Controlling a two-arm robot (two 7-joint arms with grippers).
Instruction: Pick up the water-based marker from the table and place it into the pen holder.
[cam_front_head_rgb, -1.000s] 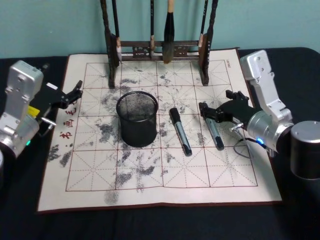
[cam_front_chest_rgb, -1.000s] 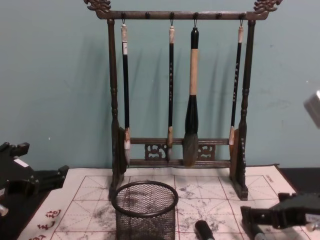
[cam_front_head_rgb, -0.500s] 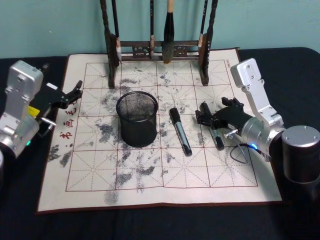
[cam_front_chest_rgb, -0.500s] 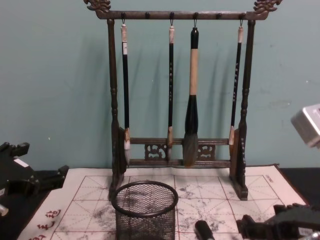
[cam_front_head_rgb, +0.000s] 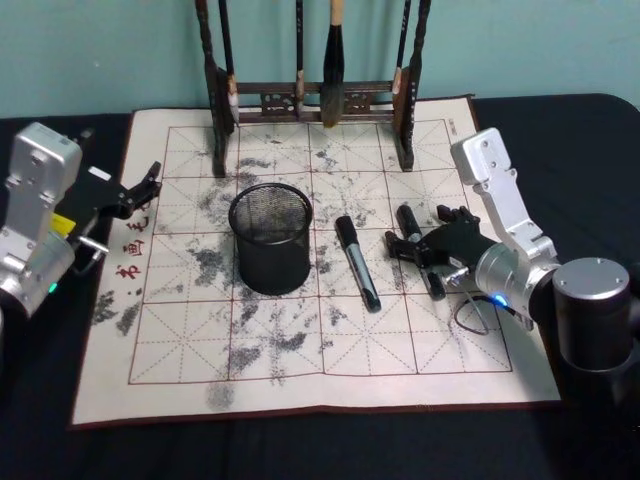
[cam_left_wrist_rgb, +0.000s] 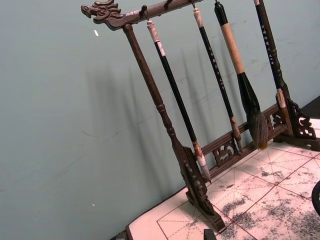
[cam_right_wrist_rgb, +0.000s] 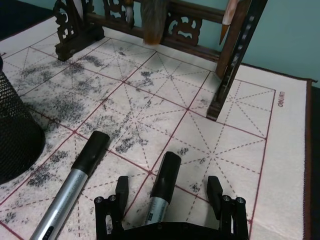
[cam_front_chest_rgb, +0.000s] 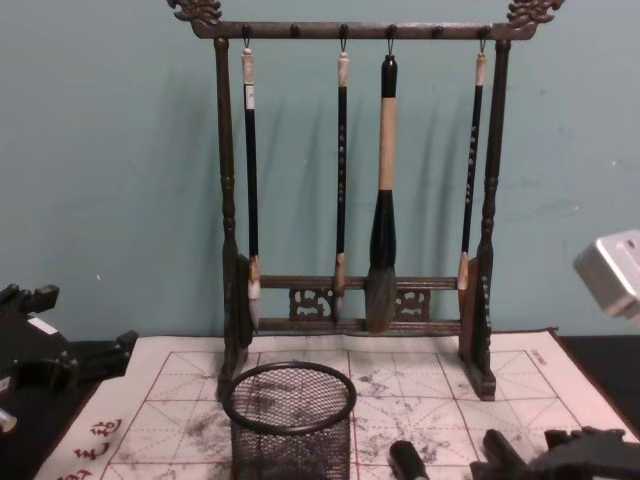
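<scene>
The right gripper grabs the water-based marker (cam_right_wrist_rgb: 165, 177) by its barrel next, to drop it into the pen holder (cam_right_wrist_rgb: 15, 130).
Two water-based markers with black caps and silver barrels lie on the ink-stained mat. The right marker (cam_front_head_rgb: 408, 216) (cam_right_wrist_rgb: 163, 181) lies between the fingers of my right gripper (cam_front_head_rgb: 418, 234) (cam_right_wrist_rgb: 168, 193), which is open and low over it; I cannot tell if the pads touch it. The other marker (cam_front_head_rgb: 357, 262) (cam_right_wrist_rgb: 75, 181) (cam_front_chest_rgb: 405, 460) lies between that gripper and the pen holder (cam_front_head_rgb: 270, 235) (cam_front_chest_rgb: 290, 420) (cam_right_wrist_rgb: 11, 140), a black mesh cup standing upright and empty. My right gripper (cam_front_chest_rgb: 560, 455) also shows low in the chest view. My left gripper (cam_front_head_rgb: 135, 188) (cam_front_chest_rgb: 60, 360) rests open at the mat's left edge.
A tall dark wooden brush rack (cam_front_head_rgb: 310, 100) (cam_front_chest_rgb: 360, 300) (cam_left_wrist_rgb: 200, 165) (cam_right_wrist_rgb: 220, 75) with several hanging brushes stands at the back of the mat (cam_front_head_rgb: 300, 370). A black cloth covers the table around the mat. A teal wall rises behind.
My right gripper has moved left and down, so its open fingers now straddle the right marker. The left arm, the pen holder and both markers have stayed put.
</scene>
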